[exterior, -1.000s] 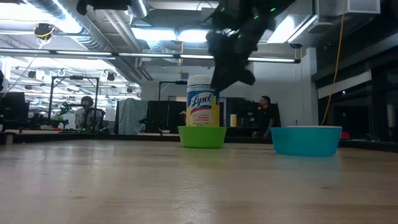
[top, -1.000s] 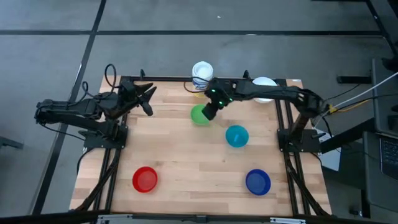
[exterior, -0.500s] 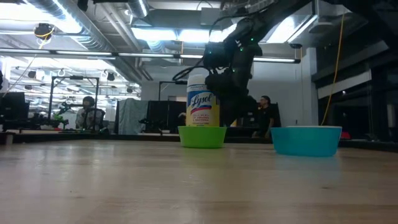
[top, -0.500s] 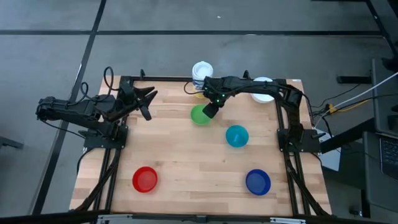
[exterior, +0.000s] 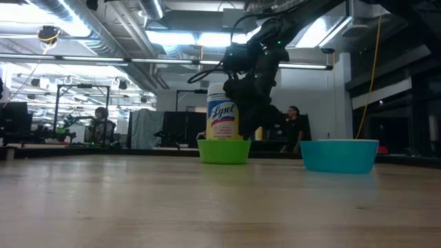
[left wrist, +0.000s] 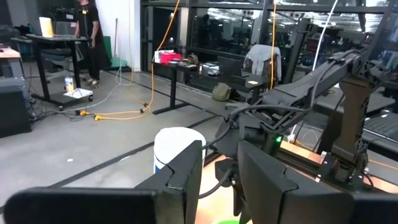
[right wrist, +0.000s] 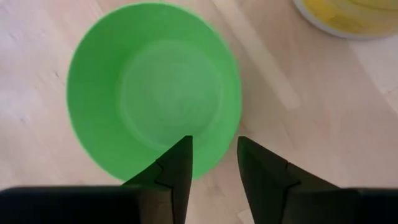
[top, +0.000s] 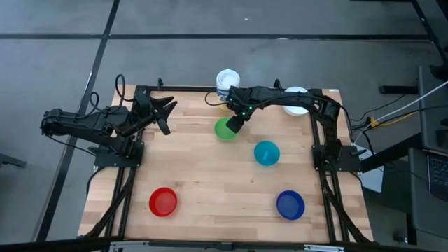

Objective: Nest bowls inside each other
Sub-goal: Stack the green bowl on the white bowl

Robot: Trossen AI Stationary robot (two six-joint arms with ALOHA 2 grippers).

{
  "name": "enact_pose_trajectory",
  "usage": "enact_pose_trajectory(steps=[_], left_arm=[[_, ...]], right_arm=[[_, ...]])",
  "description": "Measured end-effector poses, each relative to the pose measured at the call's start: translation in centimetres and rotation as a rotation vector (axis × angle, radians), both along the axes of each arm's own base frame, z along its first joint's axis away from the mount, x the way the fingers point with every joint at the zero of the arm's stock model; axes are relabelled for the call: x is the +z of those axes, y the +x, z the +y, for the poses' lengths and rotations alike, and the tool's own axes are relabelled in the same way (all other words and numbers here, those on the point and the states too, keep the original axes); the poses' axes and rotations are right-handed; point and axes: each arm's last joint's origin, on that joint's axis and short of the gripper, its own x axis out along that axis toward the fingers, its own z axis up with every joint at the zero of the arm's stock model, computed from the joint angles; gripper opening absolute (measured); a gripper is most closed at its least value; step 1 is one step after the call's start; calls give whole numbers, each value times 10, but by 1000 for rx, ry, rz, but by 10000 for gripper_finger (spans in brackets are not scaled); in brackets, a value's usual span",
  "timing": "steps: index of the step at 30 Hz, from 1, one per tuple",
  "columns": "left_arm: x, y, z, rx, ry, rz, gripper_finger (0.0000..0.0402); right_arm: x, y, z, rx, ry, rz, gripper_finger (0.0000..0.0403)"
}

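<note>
The green bowl needs to go inside the white bowl, so my right gripper should next grab the green bowl by its rim (top: 233,131).
The green bowl (top: 223,129) (right wrist: 152,93) rests on its base at the table's far middle. My right gripper (right wrist: 214,165) (top: 232,127) points steeply down over the bowl's right rim (exterior: 245,141), open. One finger is over the inside and the other outside the wall; no touch shows. The teal bowl (top: 267,152) (exterior: 339,154), blue bowl (top: 290,204) and red bowl (top: 163,201) stand apart on the table. The white bowl (top: 297,93) shows partly behind the right arm at the far right. My left gripper (top: 164,112) (left wrist: 217,180) hovers level at the far left, open and empty.
A tall white labelled canister (top: 227,80) (exterior: 224,117) stands just beyond the green bowl at the table's far edge, close to the right arm. Bare wooden tabletop (top: 217,182) lies between the bowls in the middle and front.
My right gripper has come down from above the green bowl to its right rim, tipping more steeply downward. The bowl has stayed where it was.
</note>
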Motion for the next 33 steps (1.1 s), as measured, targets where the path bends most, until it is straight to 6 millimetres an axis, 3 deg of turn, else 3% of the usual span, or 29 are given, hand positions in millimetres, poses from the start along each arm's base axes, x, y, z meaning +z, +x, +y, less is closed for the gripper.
enact_pose_trajectory(steps=[7,16,18,21,24,28,30,33], left_arm=[[0,0,0,0,9,5,100],[1,0,0,-19,9,-1,100],[1,0,0,-20,6,-4,100],[1,0,0,-20,5,-5,100],[1,0,0,-20,4,-7,100],[1,0,0,-20,-2,-11,100],[1,0,0,-20,-3,-12,100],[1,0,0,-20,-6,-14,100]], right_arm=[[-4,2,-1,-2,-18,1,122],[-44,10,4,2,63,94,124],[-49,10,7,12,41,130,98],[-49,11,16,89,23,147,22],[-35,11,30,133,-22,156,9],[3,0,46,172,-153,156,5],[26,-12,41,153,-209,158,5],[58,-39,15,57,-299,165,4]])
